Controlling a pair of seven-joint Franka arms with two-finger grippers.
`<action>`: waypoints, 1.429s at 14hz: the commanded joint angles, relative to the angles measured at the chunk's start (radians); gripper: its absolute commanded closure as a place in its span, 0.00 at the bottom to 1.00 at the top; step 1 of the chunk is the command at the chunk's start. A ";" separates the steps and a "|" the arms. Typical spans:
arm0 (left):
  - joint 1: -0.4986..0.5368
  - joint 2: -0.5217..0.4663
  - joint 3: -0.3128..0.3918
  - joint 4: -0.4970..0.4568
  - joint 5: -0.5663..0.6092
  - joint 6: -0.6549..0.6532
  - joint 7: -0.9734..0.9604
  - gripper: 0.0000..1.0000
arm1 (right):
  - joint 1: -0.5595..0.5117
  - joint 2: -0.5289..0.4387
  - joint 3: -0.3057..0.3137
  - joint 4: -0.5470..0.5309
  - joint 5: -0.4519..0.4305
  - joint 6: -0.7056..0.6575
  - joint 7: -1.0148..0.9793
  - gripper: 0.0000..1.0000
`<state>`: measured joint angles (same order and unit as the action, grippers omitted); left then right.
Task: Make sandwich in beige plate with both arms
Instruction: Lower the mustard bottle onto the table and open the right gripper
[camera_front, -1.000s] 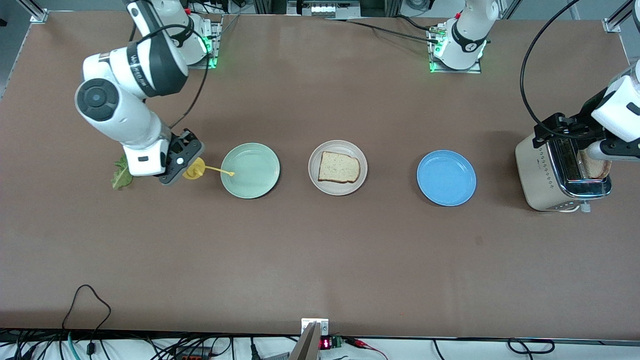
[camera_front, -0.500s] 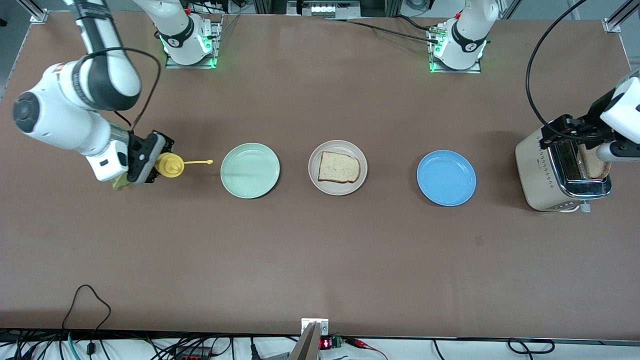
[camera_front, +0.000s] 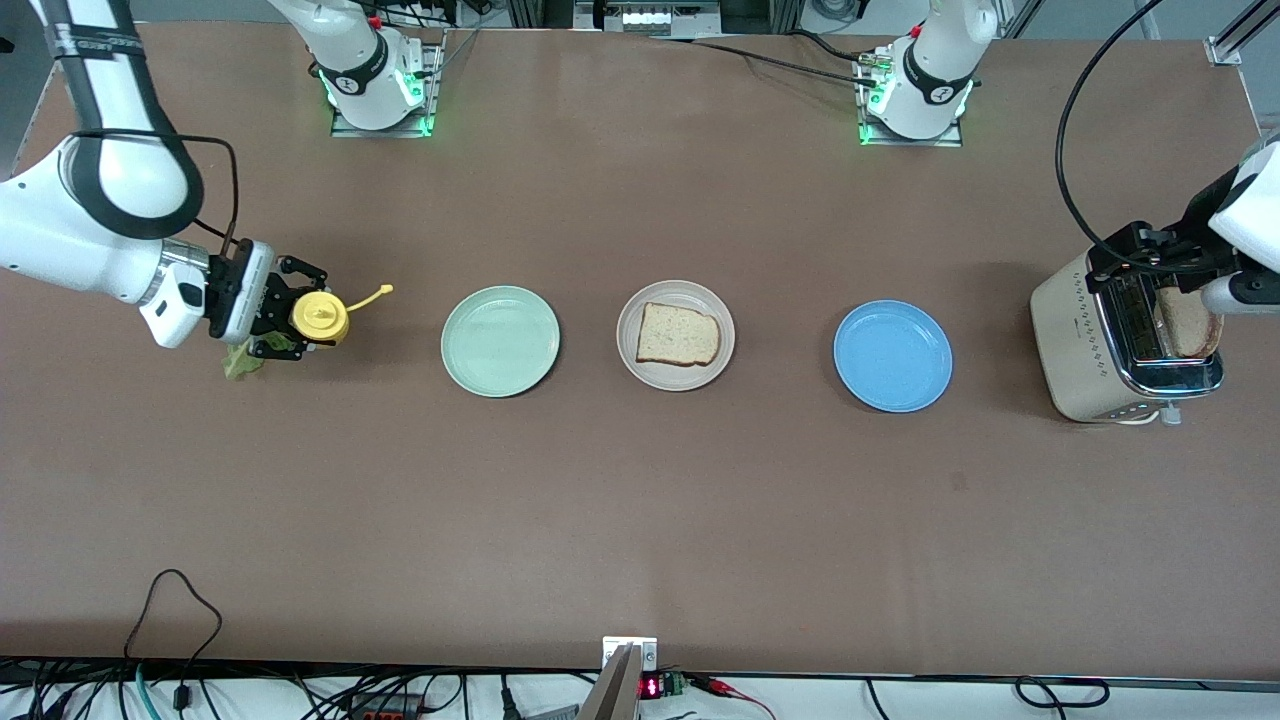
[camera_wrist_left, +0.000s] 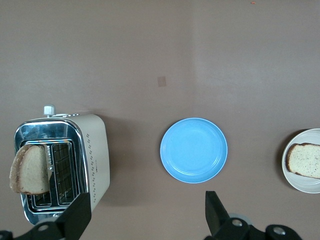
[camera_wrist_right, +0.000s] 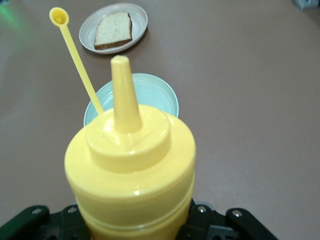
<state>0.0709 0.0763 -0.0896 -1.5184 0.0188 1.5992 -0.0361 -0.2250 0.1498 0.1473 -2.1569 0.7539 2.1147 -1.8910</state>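
Note:
The yellow bottle (camera_front: 320, 317) (camera_wrist_right: 130, 170) is hanging above the table and would drop if I opened now. My right gripper should keep holding it and lower it about 12 cm first, then open to let go.
The beige plate (camera_front: 628, 340) sits mid-table with one slice of bread (camera_front: 678, 334) on it. The green lettuce leaf (camera_front: 240, 360) lies on the table at the right arm's end, partly hidden by my right gripper (camera_front: 290, 320). That gripper is shut on an upright yellow squeeze bottle (camera_front: 320, 317), which fills the right wrist view (camera_wrist_right: 132, 170). A second toasted slice (camera_front: 1187, 322) stands in the toaster (camera_front: 1110, 340). My left gripper (camera_front: 1150, 250) is open and empty over the toaster. In the left wrist view its gripper (camera_wrist_left: 145, 215) is spread wide beside the toaster (camera_wrist_left: 90, 155) and its slice (camera_wrist_left: 30, 170).
A mint-green plate (camera_front: 500, 340) lies between the bottle and the beige plate. A blue plate (camera_front: 892, 355) lies between the beige plate and the toaster. The bottle's tethered cap (camera_front: 385, 290) sticks out toward the mint-green plate.
My right gripper has carried the yellow bottle away from the mint-green plate toward the right arm's end. My left gripper has shifted slightly over the toaster.

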 joint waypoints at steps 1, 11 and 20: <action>-0.007 -0.018 0.014 -0.013 0.010 -0.028 0.001 0.00 | -0.068 -0.013 0.017 -0.057 0.132 -0.027 -0.217 0.91; 0.003 -0.035 0.014 -0.046 -0.014 -0.013 0.001 0.00 | -0.159 0.168 0.015 -0.058 0.312 -0.136 -0.565 0.91; 0.004 -0.032 0.016 -0.046 -0.013 -0.016 0.001 0.00 | -0.174 0.250 0.015 -0.055 0.358 -0.134 -0.631 0.89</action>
<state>0.0745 0.0718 -0.0794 -1.5356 0.0169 1.5747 -0.0361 -0.3762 0.3958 0.1474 -2.2193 1.0800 2.0072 -2.5006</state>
